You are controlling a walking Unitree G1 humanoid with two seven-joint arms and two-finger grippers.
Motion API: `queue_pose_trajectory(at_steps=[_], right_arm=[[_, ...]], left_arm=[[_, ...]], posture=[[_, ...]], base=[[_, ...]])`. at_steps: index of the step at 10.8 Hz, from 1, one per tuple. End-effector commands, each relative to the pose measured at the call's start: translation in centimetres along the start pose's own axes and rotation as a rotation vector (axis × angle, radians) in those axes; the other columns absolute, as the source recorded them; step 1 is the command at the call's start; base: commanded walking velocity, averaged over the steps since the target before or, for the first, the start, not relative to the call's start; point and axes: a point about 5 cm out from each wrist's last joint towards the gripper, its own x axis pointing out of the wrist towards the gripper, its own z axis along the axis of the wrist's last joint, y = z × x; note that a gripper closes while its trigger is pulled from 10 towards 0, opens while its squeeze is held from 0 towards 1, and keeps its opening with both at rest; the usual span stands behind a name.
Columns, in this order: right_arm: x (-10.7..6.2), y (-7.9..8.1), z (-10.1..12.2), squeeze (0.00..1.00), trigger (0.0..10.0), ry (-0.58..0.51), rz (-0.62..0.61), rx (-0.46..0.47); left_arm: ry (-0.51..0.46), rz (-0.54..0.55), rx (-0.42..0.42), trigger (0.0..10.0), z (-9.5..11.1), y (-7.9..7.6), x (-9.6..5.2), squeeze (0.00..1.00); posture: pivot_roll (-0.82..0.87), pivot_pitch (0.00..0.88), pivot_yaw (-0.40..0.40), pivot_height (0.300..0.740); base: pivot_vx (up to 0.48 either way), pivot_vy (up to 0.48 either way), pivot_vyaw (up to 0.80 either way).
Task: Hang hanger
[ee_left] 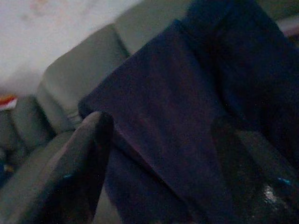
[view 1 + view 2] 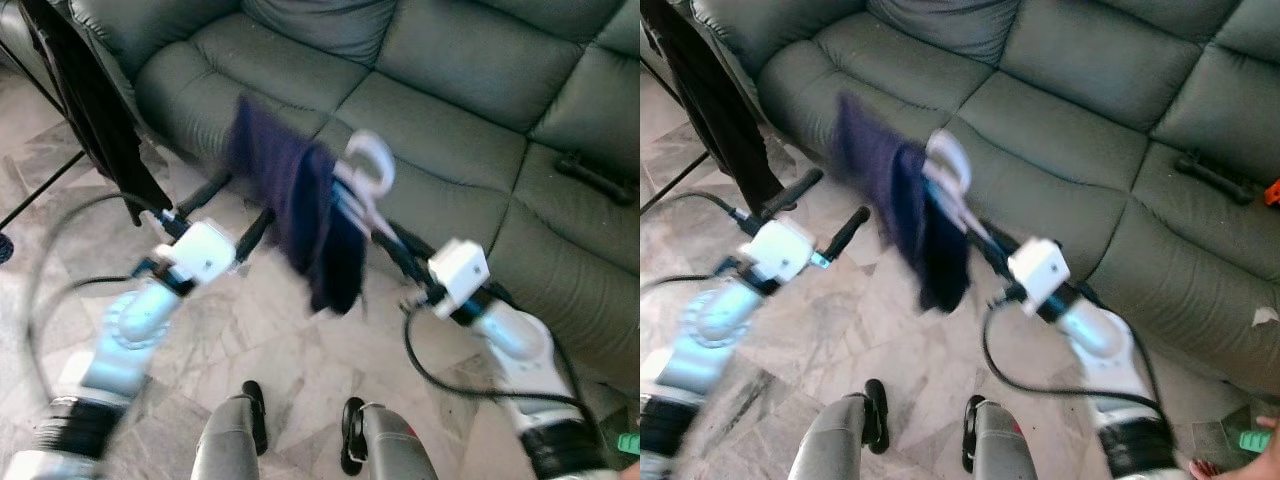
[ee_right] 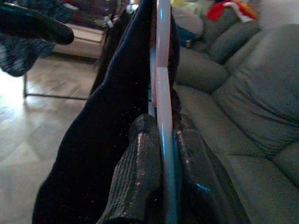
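Next, my left gripper will grab the navy garment (image 2: 300,215) where the hanger's end (image 2: 256,188) is inside it, so that my right gripper can let go and then spread the cloth along the pale pink hanger.
A pale pink hanger (image 2: 368,160) carries a dark navy garment (image 2: 300,215) that droops over it in front of the sofa. My right gripper (image 2: 388,238) is shut on the hanger; in the right wrist view its bar (image 3: 163,93) runs between the two black fingers (image 3: 135,158). My left gripper (image 2: 232,207) is open just left of the garment, at about the same height. In the left wrist view the navy cloth (image 1: 187,116) hangs close ahead between the spread fingers (image 1: 79,158). The garment, hanger and arms are motion-blurred.
A grey-green leather sofa (image 2: 450,80) spans the back. A black garment (image 2: 90,100) hangs from a rack at the far left, with its thin leg (image 2: 40,190) on the marble floor (image 2: 300,340). A black object (image 2: 595,180) lies on the sofa seat.
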Motion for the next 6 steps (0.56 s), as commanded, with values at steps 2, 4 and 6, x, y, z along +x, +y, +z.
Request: queue_pose_trajectory(at_steps=[2, 4, 6], right_arm=[[-0.8, 0.4, -0.2, 0.0, 10.0, -0.015, 0.102, 0.006], [-1.7, 1.0, -0.8, 0.0, 10.0, 0.035, 0.259, 0.044], [-3.1, 0.6, -1.5, 0.0, 10.0, 0.11, 0.421, 0.022]], left_arm=[[0.007, -0.138, 0.098, 10.0, -0.7, -1.0, -1.7, 1.0], [0.051, -0.219, 0.202, 10.0, -1.6, -1.3, -2.4, 1.0], [0.08, -0.287, 0.231, 10.0, -2.7, -1.8, -3.0, 0.0]], posture=[[0.02, 0.22, -0.031, 0.74], [0.02, 0.22, -0.034, 0.74], [0.01, 0.225, -0.041, 0.74]], base=[[0.0, 0.0, 0.0], [0.0, 0.0, 0.0], [0.0, 0.0, 0.0]])
